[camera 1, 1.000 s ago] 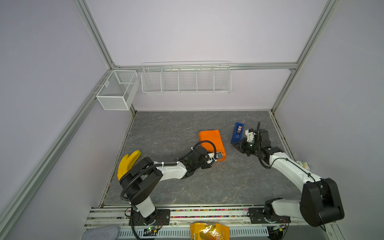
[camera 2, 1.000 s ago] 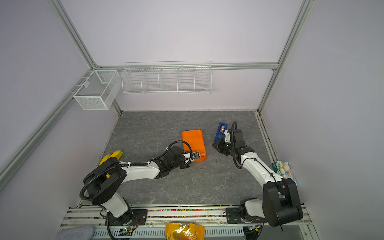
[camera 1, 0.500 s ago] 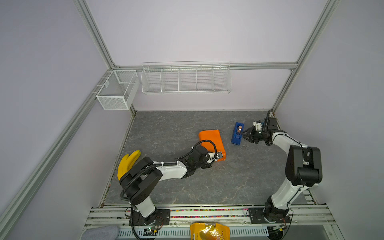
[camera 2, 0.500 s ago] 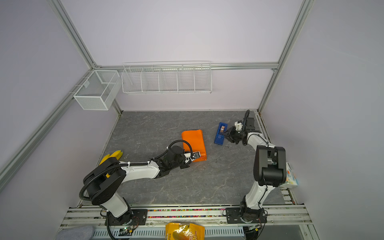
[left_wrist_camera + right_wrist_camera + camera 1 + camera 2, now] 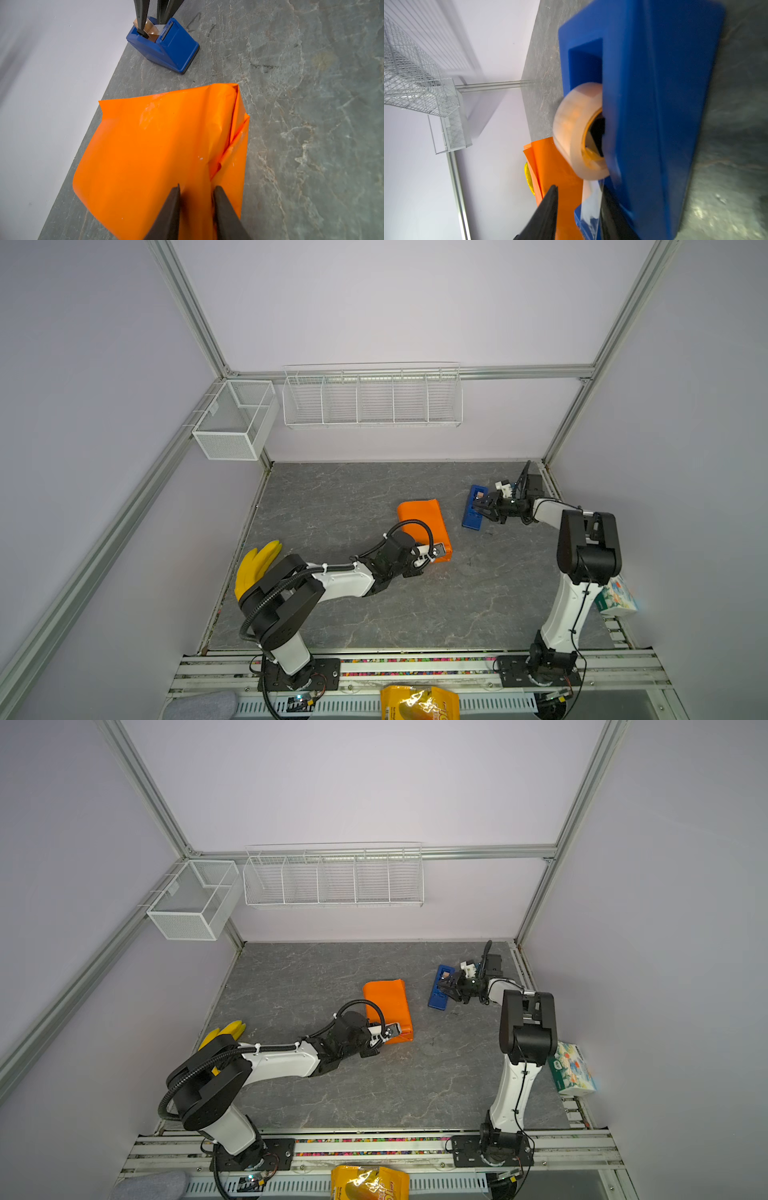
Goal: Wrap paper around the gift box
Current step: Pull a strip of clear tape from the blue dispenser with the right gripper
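Note:
I need to reach the piece of clear tape with my right gripper and pinch the tape's hanging end. The tape's length then stays free to seal the fold of the orange paper.
The orange paper lies folded into a parcel mid-table, seen in both top views. The gift box is hidden; only paper shows. My left gripper is at the parcel's near end, shut on a raised fold of the paper. At the back right, my right gripper stands open over the blue tape dispenser. A clear tape strip hangs off the roll between its fingers, close against one of them.
Yellow bananas lie at the left table edge. A tissue box sits off the right edge and a yellow snack bag in front of the rail. Wire baskets hang on the back wall.
My right arm has swung its elbow back away from the right wall and its gripper has gone from shut to open at the dispenser. The left gripper and paper have not moved.

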